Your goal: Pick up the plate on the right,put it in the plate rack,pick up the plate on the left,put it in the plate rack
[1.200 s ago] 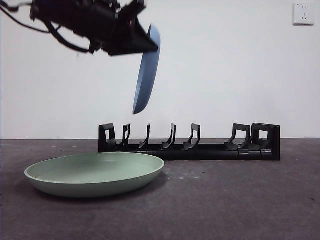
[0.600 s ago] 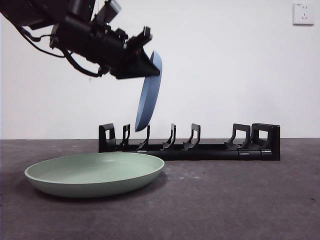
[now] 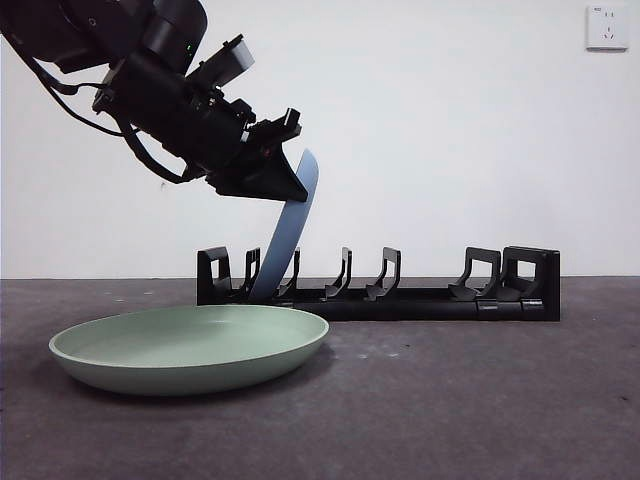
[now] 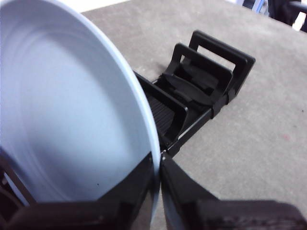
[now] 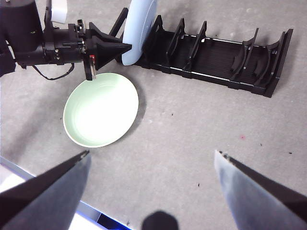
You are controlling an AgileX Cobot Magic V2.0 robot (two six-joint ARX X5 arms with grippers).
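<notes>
My right gripper grabs the green plate by its rim [image 3: 318, 330] next, to get it into the plate rack [image 3: 420, 300].
My left gripper [image 3: 297, 186] is shut on the upper rim of a pale blue plate [image 3: 289, 232], also seen as the blue plate [image 4: 72, 110] in its wrist view. The plate stands on edge, tilted. Its lower edge is down between the prongs near the left end of the black plate rack [image 3: 420, 300], and from above the blue plate [image 5: 139, 24] shows in the rack [image 5: 216, 67]. A green plate [image 3: 190, 350] lies flat on the table in front of the rack's left end. My right gripper [image 5: 152, 153] hangs open high above the table, holding nothing.
A white wall rises right behind the rack, with a socket [image 3: 607, 27] at the upper right. The left arm's dark body [image 5: 43, 43] reaches over the table beside the green plate [image 5: 100, 109]. The table's near edge [image 5: 57, 194] shows below the right gripper.
The left gripper has come down with the blue plate, from hanging above the rack to the plate's lower edge sitting between the left prongs. The green plate has not moved.
</notes>
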